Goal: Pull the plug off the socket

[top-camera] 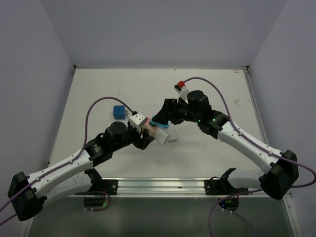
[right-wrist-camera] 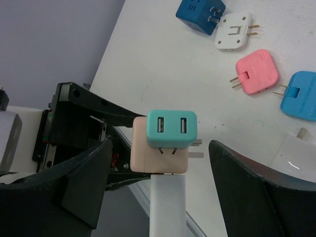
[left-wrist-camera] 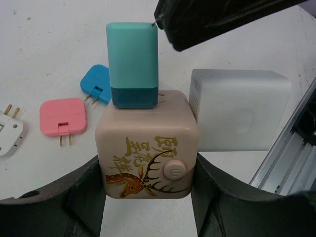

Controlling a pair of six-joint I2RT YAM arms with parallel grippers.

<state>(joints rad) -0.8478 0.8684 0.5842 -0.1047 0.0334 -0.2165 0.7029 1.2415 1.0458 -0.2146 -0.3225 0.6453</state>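
My right gripper is to grab only the teal plug (top-camera: 153, 122) next, by its two opposite sides, and pull it off the beige socket (top-camera: 148, 126).
My left gripper (left-wrist-camera: 148, 183) is shut on a beige cube socket (left-wrist-camera: 148, 148) with a deer print, holding it by its two sides. A teal plug (left-wrist-camera: 132, 64) with two USB ports stands plugged into its far face. In the right wrist view the teal plug (right-wrist-camera: 172, 129) sits on the socket (right-wrist-camera: 157, 157), and my right gripper (right-wrist-camera: 160, 148) is open, its fingers wide apart on either side of the plug and not touching it. In the top view both grippers meet at the socket (top-camera: 148, 126) mid-table.
A white block (left-wrist-camera: 242, 111) is plugged into the socket's side. Loose on the table lie a pink plug (left-wrist-camera: 63, 117), a blue plug (left-wrist-camera: 96, 84), a white plug (left-wrist-camera: 10, 131) and a dark blue cube (top-camera: 118, 111). A metal rail (top-camera: 158, 185) runs along the near edge.
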